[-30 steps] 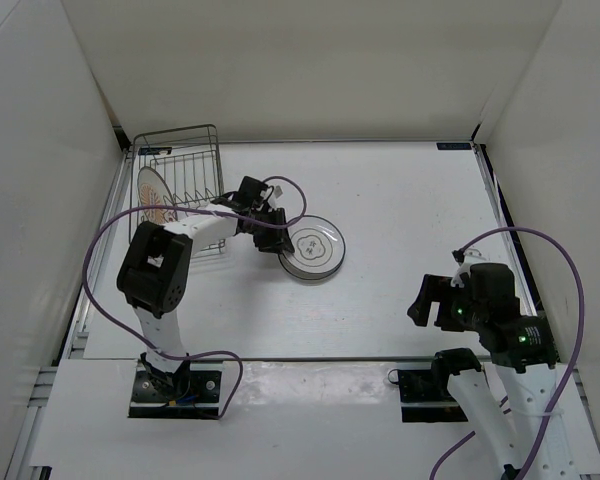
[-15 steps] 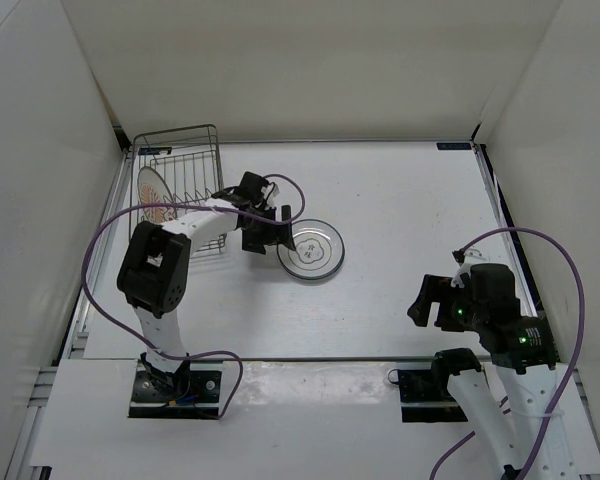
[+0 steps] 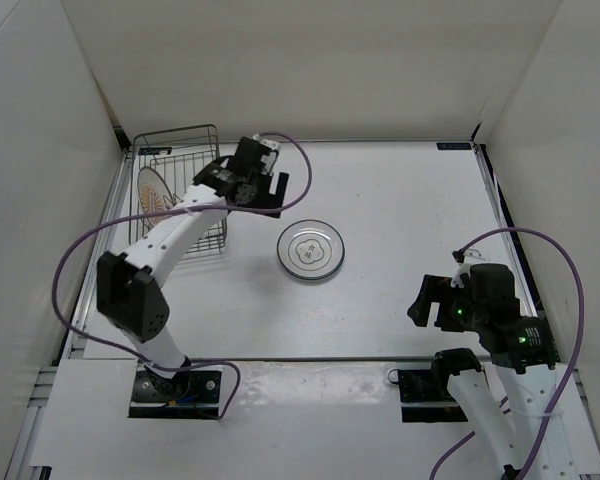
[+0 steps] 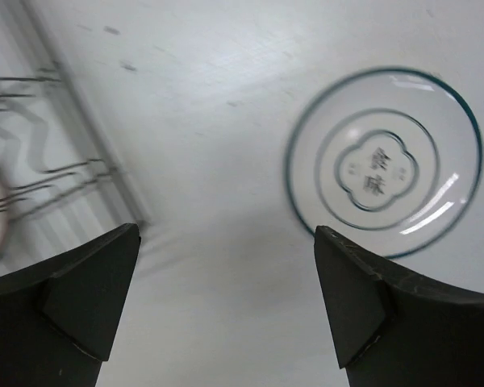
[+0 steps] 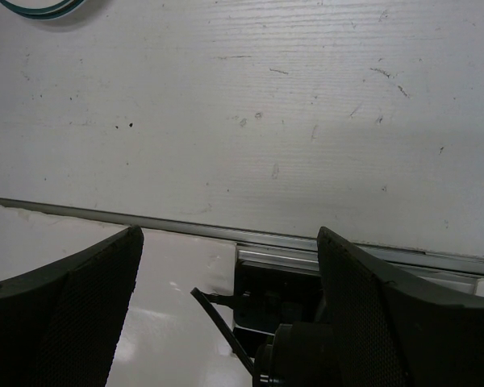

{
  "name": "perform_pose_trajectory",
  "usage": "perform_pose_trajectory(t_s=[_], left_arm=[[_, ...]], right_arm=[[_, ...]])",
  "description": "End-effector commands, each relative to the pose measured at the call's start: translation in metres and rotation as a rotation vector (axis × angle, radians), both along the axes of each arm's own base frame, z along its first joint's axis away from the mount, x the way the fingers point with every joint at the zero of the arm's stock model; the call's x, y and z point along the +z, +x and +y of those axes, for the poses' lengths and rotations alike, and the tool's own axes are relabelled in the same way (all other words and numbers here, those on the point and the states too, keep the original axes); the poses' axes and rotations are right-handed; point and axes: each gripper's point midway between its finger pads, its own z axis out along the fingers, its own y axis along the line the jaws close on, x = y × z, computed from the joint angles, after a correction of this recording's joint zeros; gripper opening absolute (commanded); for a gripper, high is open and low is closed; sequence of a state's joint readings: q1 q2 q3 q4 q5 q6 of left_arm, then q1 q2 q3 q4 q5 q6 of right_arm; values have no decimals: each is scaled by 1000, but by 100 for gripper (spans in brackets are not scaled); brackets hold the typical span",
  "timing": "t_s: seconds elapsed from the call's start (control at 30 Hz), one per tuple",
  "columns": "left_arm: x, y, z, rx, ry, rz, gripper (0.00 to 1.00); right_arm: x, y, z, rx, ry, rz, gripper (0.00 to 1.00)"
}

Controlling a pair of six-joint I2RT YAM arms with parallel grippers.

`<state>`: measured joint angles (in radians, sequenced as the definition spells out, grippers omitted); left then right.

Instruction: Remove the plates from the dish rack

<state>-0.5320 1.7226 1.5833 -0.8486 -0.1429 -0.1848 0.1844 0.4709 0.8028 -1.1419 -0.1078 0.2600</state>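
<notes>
My left gripper should unload the orange-patterned plate and lay it flat, so it should grab the plate by its exposed rim.
A clear-greyish plate [image 3: 311, 250] with a flower outline lies flat on the white table, also seen in the left wrist view as the same plate [image 4: 383, 161]. My left gripper [image 3: 272, 195] hovers open and empty between it and the dish rack [image 3: 180, 185], its fingers [image 4: 81, 298] wide apart above bare table [image 4: 226, 242]. The orange-patterned plate [image 3: 152, 195] stands upright in the dark wire rack [image 4: 48, 173]. My right gripper [image 3: 423, 300] stays open and empty near the front right, over the table's front edge [image 5: 230, 238].
White walls close in the table on the left, back and right. A purple cable loops over the left arm [image 3: 290, 165]. A metal rail [image 5: 226, 230] runs along the table's front edge, with the right arm's base mount just below it.
My left gripper opened, let go of the clear plate's left rim and drew up and back toward the rack. The plate stays flat on the table. The right arm has not moved.
</notes>
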Motion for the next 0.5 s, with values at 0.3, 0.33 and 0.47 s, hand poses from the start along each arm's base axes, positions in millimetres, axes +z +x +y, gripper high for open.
perform_pose_trajectory(t_s=[0.3, 0.33, 0.47], left_arm=[[96, 15, 231, 568, 286, -269, 89], [99, 13, 240, 597, 307, -287, 88], [94, 11, 266, 695, 359, -299, 85]], right_arm=[[3, 9, 4, 5, 19, -32, 90], [4, 8, 5, 9, 20, -31, 90], [3, 9, 5, 7, 20, -27, 90]])
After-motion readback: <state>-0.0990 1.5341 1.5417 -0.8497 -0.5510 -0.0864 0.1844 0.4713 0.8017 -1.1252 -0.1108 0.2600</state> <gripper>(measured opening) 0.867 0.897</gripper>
